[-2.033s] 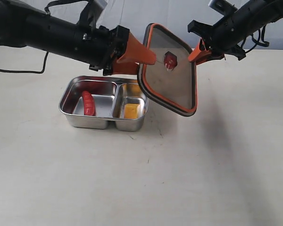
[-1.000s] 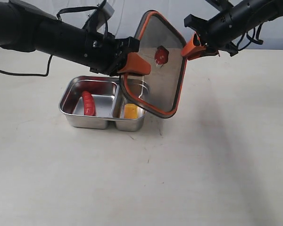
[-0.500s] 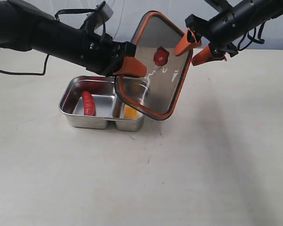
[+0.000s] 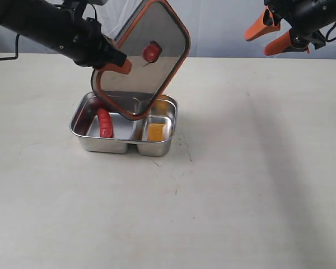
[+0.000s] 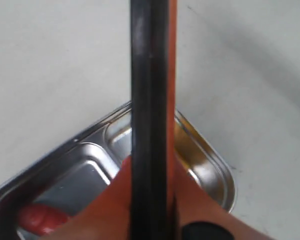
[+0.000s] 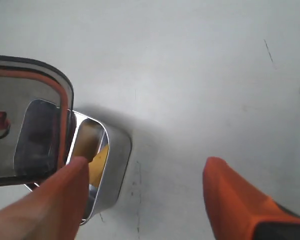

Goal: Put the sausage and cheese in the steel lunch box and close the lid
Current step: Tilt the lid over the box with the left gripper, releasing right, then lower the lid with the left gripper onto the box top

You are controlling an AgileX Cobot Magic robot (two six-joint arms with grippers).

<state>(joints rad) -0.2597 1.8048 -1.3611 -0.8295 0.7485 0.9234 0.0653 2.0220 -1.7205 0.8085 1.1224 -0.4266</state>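
Note:
The lid (image 4: 141, 64) is hanging at a steep tilt above the rim of the steel lunch box. My left gripper should keep holding the lid and lower it about 8 cm first, then let go.
The steel lunch box (image 4: 119, 147) stands on the table. The red sausage (image 4: 105, 123) lies in its larger compartment and the yellow cheese (image 4: 155, 131) in the smaller one. My left gripper (image 4: 115, 66) is shut on the left edge of the lid (image 4: 159, 31), which hangs steeply tilted above the box with its red valve (image 4: 151, 51) showing. The left wrist view has the lid (image 5: 149, 90) edge-on between the orange fingers (image 5: 190, 200), above the box (image 5: 215, 170) and sausage (image 5: 40, 220). My right gripper (image 4: 271, 35) is open and empty, high at the far right, apart from the lid (image 6: 30, 125).
Bare pale tabletop (image 4: 241, 179) stretches to the front and right of the lunch box. In the right wrist view the open gripper (image 6: 145, 170) hangs over table beside the box's end wall (image 6: 117, 160), with the cheese (image 6: 97, 160) just showing.
My right gripper has opened, let go of the lid and drawn back up to the right. The left gripper has swung the lid left, over the box.

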